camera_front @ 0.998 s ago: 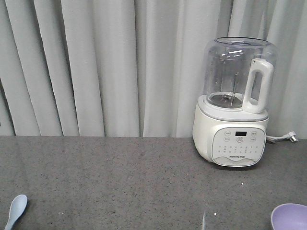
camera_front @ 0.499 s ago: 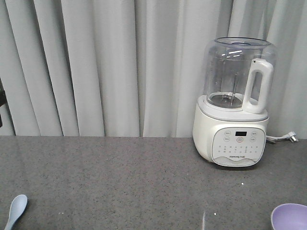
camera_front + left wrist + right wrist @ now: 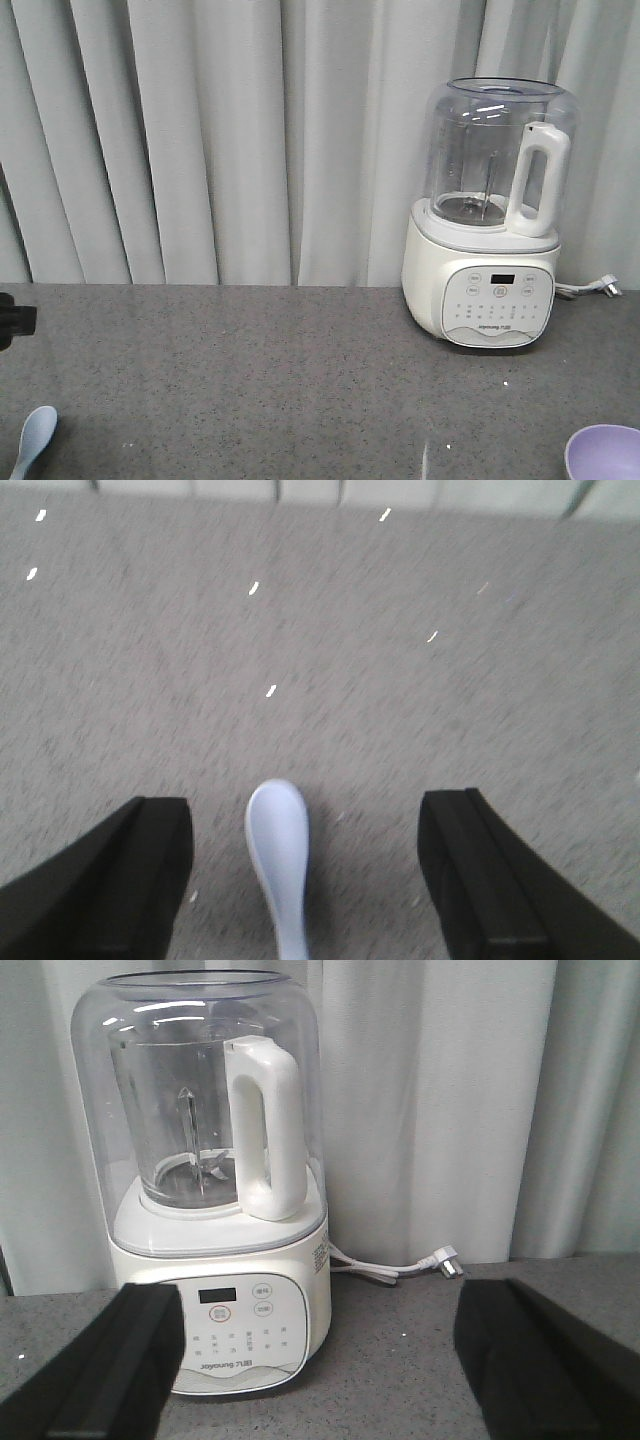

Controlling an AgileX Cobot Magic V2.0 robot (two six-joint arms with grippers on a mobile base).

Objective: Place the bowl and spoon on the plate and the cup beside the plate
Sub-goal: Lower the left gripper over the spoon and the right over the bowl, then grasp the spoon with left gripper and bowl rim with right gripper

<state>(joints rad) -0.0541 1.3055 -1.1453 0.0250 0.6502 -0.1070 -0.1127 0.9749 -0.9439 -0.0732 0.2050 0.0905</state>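
Note:
The spoon should be arranged on the plate with the bowl (image 3: 603,453), so my left gripper will next pick up the spoon by its handle (image 3: 22,467).
The pale blue spoon (image 3: 33,438) lies on the grey counter at the bottom left of the front view. In the left wrist view the spoon (image 3: 280,855) sits between the two black fingers of my left gripper (image 3: 305,880), which is open and hovers over it without touching. The lavender bowl (image 3: 603,453) shows at the bottom right corner of the front view. My right gripper (image 3: 320,1370) is open, holds nothing and faces the blender. The plate and the cup are out of view.
A white blender (image 3: 490,215) with a clear jug stands at the back right of the counter (image 3: 280,370), its cord and plug (image 3: 440,1263) trailing to the right. Grey curtains hang behind. A dark part of my left arm (image 3: 12,320) shows at the left edge.
A dark part of my left arm has come into the front view at the left edge, lower than half a second ago. The spoon, bowl and blender have not moved.

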